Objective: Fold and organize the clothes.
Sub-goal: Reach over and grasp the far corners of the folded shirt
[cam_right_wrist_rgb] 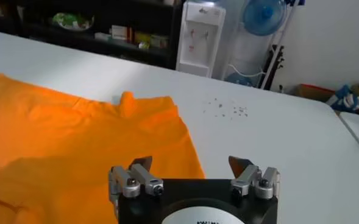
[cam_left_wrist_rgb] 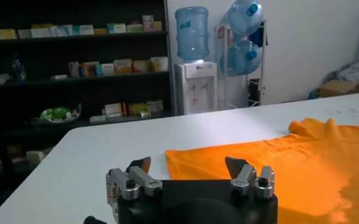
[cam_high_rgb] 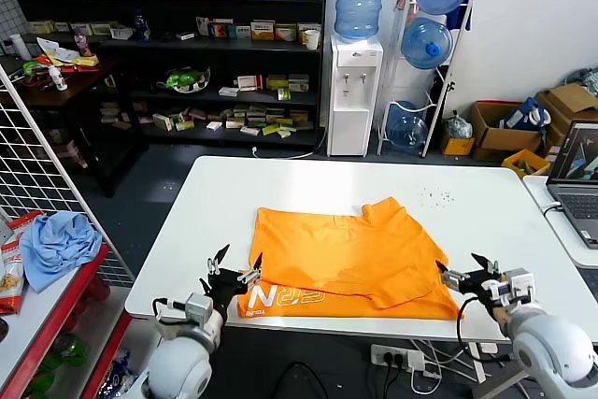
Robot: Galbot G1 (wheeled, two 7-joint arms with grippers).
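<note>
The orange T-shirt needs to be folded toward its white lettering (cam_high_rgb: 287, 297), so my right gripper should grab the T-shirt by its protruding corner (cam_high_rgb: 391, 207) next.
The bright orange T-shirt (cam_high_rgb: 350, 254) lies partly folded on the white table (cam_high_rgb: 280, 184), with white lettering showing at its near left corner. My left gripper (cam_high_rgb: 235, 265) is open and empty at that near left corner, just above the table edge. My right gripper (cam_high_rgb: 461, 271) is open and empty at the shirt's near right corner. In the left wrist view the shirt (cam_left_wrist_rgb: 301, 164) lies beyond the open gripper (cam_left_wrist_rgb: 191, 165). In the right wrist view the shirt (cam_right_wrist_rgb: 75, 146) lies ahead of the open gripper (cam_right_wrist_rgb: 191, 164), toward one fingertip.
A laptop (cam_high_rgb: 577, 170) sits on a side table at the right. A red rack at the left holds a light blue cloth (cam_high_rgb: 58, 245). Shelves, a water dispenser (cam_high_rgb: 355, 91) and boxes stand beyond the table.
</note>
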